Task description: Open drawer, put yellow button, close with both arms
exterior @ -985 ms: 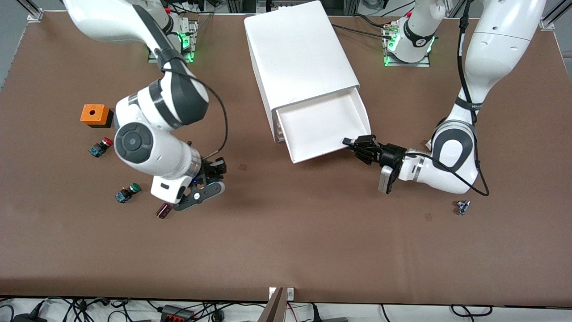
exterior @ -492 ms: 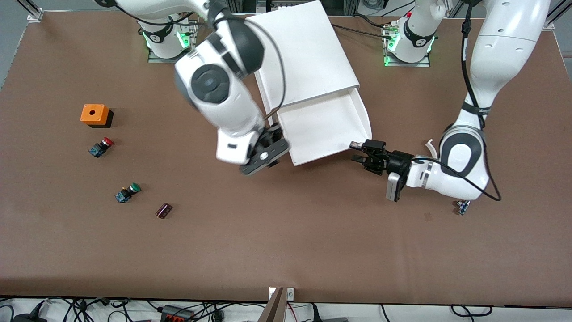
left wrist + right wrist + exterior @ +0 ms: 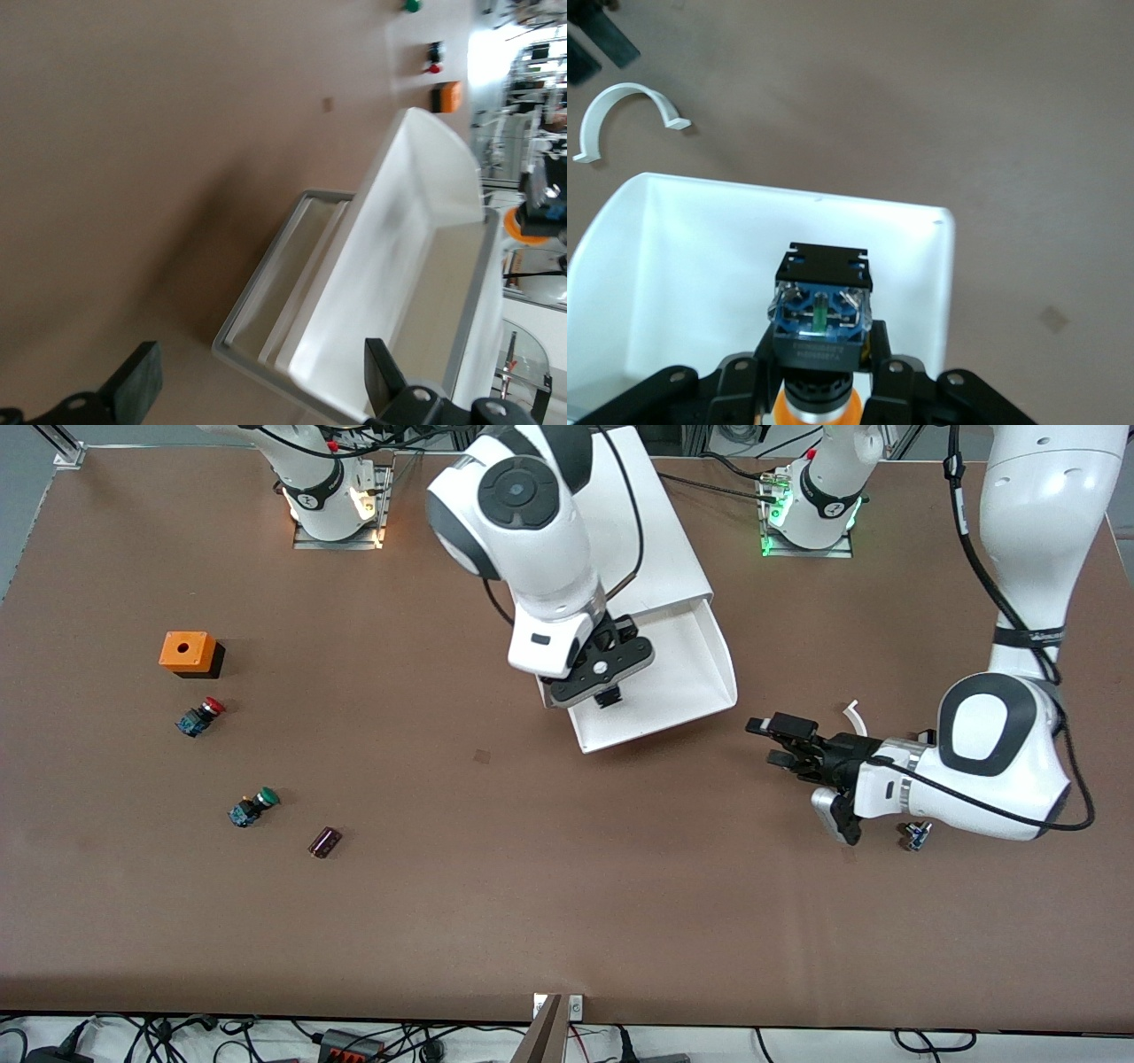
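Observation:
My right gripper should keep holding the button until it is about 8 cm lower and about 6 cm farther toward the middle of the drawer, because the yellow button hangs above the drawer's white bottom and it's too early to let go.
The drawer (image 3: 682, 682) is pulled out of the top of the white cabinet (image 3: 611, 531) and looks bare inside. My right gripper (image 3: 606, 684) hangs over the drawer's open tray. In the right wrist view it (image 3: 822, 376) is shut on the yellow button (image 3: 822, 323), whose black-and-blue body points at the white drawer floor (image 3: 691, 283). The front view hides the button under the hand. My left gripper (image 3: 769, 740) is open and empty, low over the table beside the drawer's front corner, toward the left arm's end. Its fingers (image 3: 135, 390) stand wide apart, facing the drawer (image 3: 416, 230).
An orange box (image 3: 188, 653), a red-capped switch (image 3: 199, 716), a green-capped switch (image 3: 252, 807) and a dark cylinder (image 3: 324, 841) lie toward the right arm's end. A white curved clip (image 3: 854, 716) and a small blue part (image 3: 917, 835) lie by the left arm.
My right arm has swung from the table near the dark cylinder to over the open drawer. My left gripper has drawn back from the drawer's front corner toward the left arm's end.

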